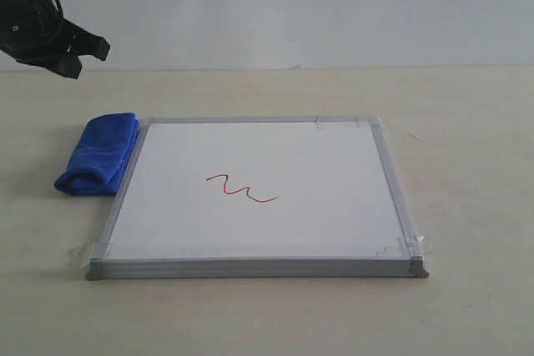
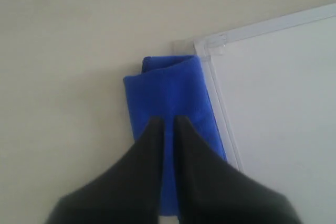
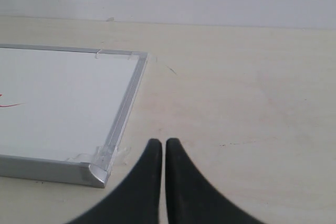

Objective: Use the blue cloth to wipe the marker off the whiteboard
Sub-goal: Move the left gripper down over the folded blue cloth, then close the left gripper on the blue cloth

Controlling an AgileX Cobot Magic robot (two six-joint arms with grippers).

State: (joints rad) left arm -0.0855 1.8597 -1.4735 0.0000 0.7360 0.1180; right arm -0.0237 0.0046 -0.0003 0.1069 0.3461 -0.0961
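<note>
I should next use my left gripper to pick up the blue cloth by its folded middle (image 1: pixel 100 151), so that it can wipe the red marker line (image 1: pixel 242 189).
The whiteboard (image 1: pixel 317 164) lies flat on the table, silver frame all round, tape at its corners. A short red wavy marker line (image 1: pixel 242 189) runs across its middle. The blue cloth (image 1: pixel 98 154) rests folded on the table against the board's left edge. My left gripper (image 1: pixel 86 56) hangs high at the far left, well above the cloth. In the left wrist view its fingers (image 2: pixel 168 121) stand shut with only a thin slit, over the cloth (image 2: pixel 168 90) beside the board's corner (image 2: pixel 278 103). My right gripper (image 3: pixel 159 142) is shut and empty, held back away from the board, out of the exterior view (image 3: pixel 63 103).
A pale wooden table (image 1: pixel 467 122) carries everything, with a plain white wall behind. Bare tabletop stretches to the right of the board (image 3: pixel 252 103) and in front of it. A tip of the red line (image 3: pixel 10 105) shows in the right wrist view.
</note>
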